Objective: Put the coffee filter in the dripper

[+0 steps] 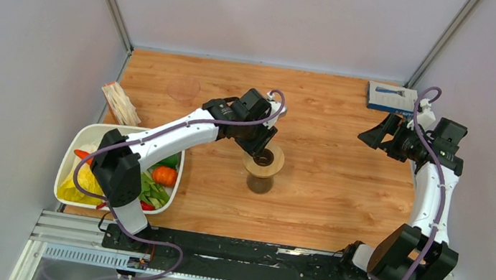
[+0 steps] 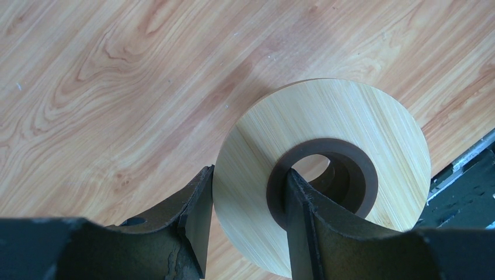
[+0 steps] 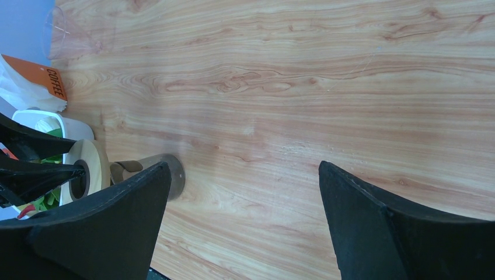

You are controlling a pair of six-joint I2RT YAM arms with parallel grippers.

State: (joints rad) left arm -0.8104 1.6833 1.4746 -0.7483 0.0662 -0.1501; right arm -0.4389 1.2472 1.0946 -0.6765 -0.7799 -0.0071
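The ring's hole lies over the opening of the glass cup, so the ring would settle onto the cup, and my left gripper opens now.
A tan ring [image 1: 272,163] with a dark centre hole sits on top of a small brown-tinted glass cup [image 1: 259,183] at mid-table. My left gripper [image 1: 263,146] is over it. In the left wrist view one finger [image 2: 195,204] presses the outer edge of the ring [image 2: 350,122] and the other finger [image 2: 303,204] is inside the hole, so the gripper [image 2: 250,170] is shut on the ring. A clear cone [image 1: 183,88] lies apart at the back left, and also shows in the right wrist view [image 3: 64,35]. A pack of white coffee filters [image 1: 119,103] leans at the left edge. My right gripper [image 1: 375,139] is open and empty at the right.
A white bin [image 1: 178,174] holding toy vegetables stands at the front left. A blue box [image 1: 390,97] lies at the back right corner. Walls close the table on the left, back and right.
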